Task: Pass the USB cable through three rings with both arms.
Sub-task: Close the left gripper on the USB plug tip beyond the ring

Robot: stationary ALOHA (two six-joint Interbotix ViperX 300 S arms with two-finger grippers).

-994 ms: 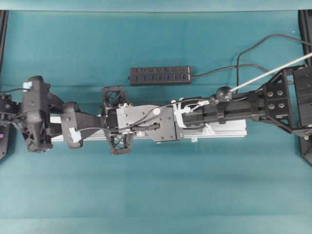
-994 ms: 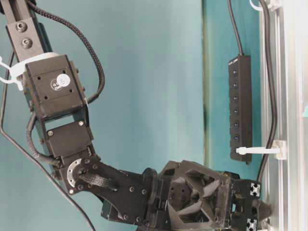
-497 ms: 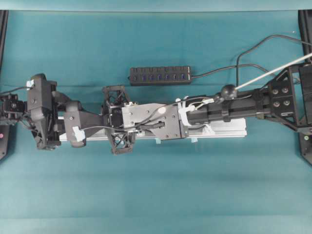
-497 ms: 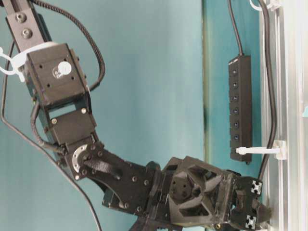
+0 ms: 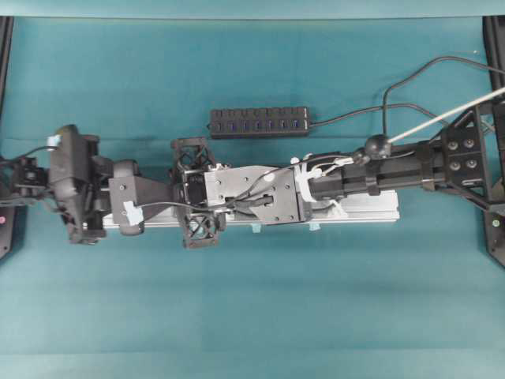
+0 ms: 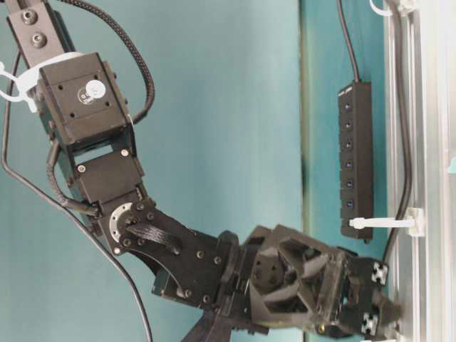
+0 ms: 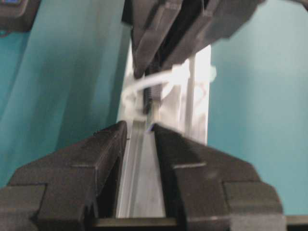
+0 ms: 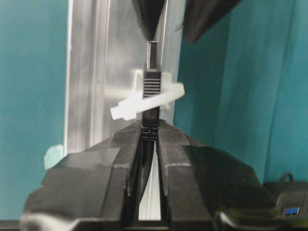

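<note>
My left gripper grabs the black plug by its silver-tipped end [image 7: 153, 108] next. The whitish ring and my other gripper crowd the part of the plug behind that end.
In the right wrist view my right gripper [image 8: 150, 128] is shut on the black plug of the USB cable [image 8: 150, 86]. The plug pokes through a whitish ring [image 8: 166, 94] on the silver rail [image 8: 91, 72]. Its silver tip [image 8: 153, 52] points at my left gripper [image 8: 167, 38], whose fingers stand apart around it without touching. Seen from the left wrist, my left gripper [image 7: 139, 128] is open over the rail, with the plug [image 7: 146, 98] and ring [image 7: 161, 78] just ahead. At table level the cable [image 6: 404, 142] runs along the rail through another ring [image 6: 412, 222].
A black multi-port hub bar [image 5: 259, 122] lies on the teal cloth behind the rail [image 5: 363, 209], with its cable leading off to the right. Both arms meet nose to nose over the rail's left part. Pale-blue tabs [image 5: 256, 229] sit at the rail's front edge.
My left arm has slid right along the rail toward the right gripper, and its jaws have narrowed. The right arm has drawn back slightly to the right, still gripping the plug.
</note>
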